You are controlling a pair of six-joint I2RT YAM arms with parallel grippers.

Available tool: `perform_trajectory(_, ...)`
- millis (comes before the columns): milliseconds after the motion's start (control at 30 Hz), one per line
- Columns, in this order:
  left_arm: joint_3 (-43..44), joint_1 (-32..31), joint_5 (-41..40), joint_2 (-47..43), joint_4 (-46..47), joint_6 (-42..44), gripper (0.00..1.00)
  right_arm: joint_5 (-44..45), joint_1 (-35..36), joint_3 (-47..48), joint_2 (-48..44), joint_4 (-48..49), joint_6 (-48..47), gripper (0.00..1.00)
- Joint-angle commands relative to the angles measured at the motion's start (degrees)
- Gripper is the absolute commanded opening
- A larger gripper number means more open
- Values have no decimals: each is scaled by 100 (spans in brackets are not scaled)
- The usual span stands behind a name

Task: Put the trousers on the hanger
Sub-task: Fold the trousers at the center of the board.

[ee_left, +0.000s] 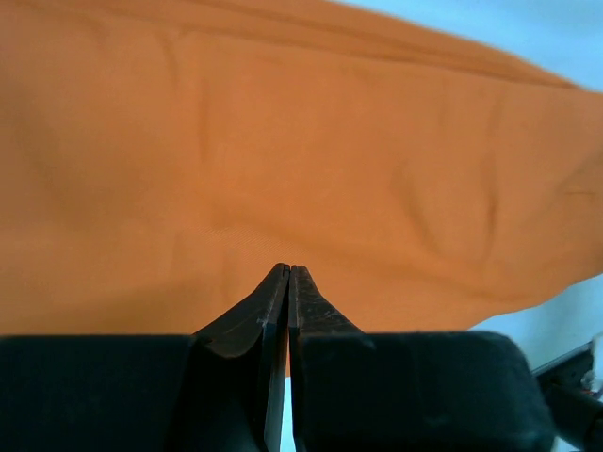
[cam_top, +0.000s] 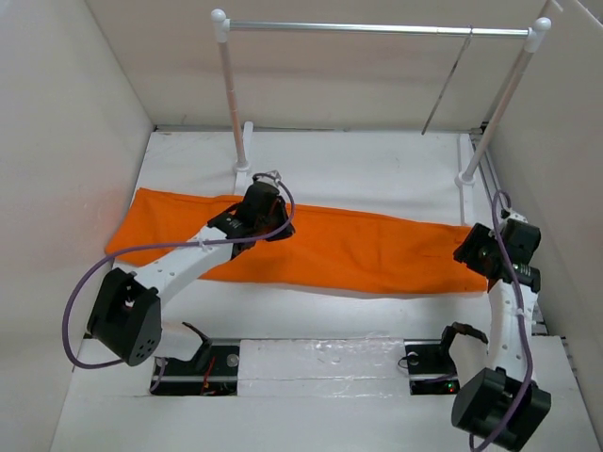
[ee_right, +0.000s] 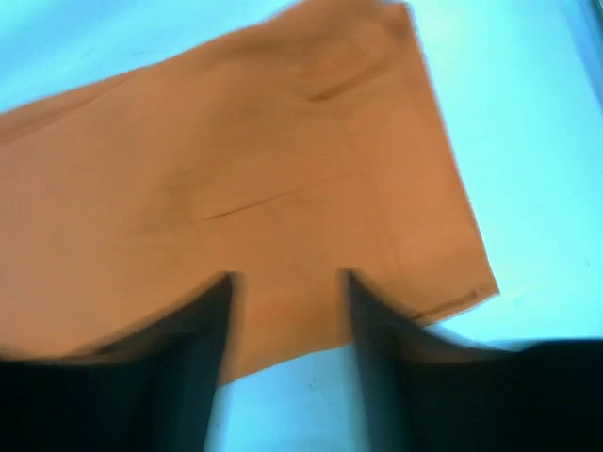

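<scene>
The trousers (cam_top: 330, 250) can fold over for the hanger if my right gripper grabs them by their end edge near the closer corner (cam_top: 483, 281), so it needs to do that next.
The orange trousers (cam_top: 330, 250) lie flat across the table from left to right. The hanger (cam_top: 449, 85) hangs edge-on from the rail near its right end. My left gripper (cam_top: 264, 215) hovers over the left half of the trousers. In the left wrist view its jaws (ee_left: 288, 270) are shut with nothing between them, and the cloth (ee_left: 301, 141) lies flat beyond. My right gripper (cam_top: 474, 250) is at the trousers' right end. In the right wrist view it (ee_right: 287, 282) is open, its fingers (ee_right: 212, 320) astride the near edge of the cloth (ee_right: 236, 179). That view is blurred.
A silver rail (cam_top: 377, 28) on two white posts (cam_top: 232, 104) stands at the back of the white table (cam_top: 377, 169). White walls close in on the left, right and back. Both arm bases sit at the near edge.
</scene>
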Motion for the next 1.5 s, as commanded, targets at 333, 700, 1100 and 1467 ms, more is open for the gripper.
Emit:
perform_trajectory(333,-726,48,188,-757,-4,444,7,71,-2187,-798,671,312,642,85)
perform_trajectory(700,-998,48,338,-960,-39,488,14,-1204,-2417,-1695,1532,2273,1592,81)
perform_trajectory(1100,-1543,48,620,-810,189,66,14,-1003,-1135,385,172,1520,1400,0)
perform_trajectory(1467,-675,-1444,304,234,435,-303,12,159,-483,3330,-67,-458,-139,0)
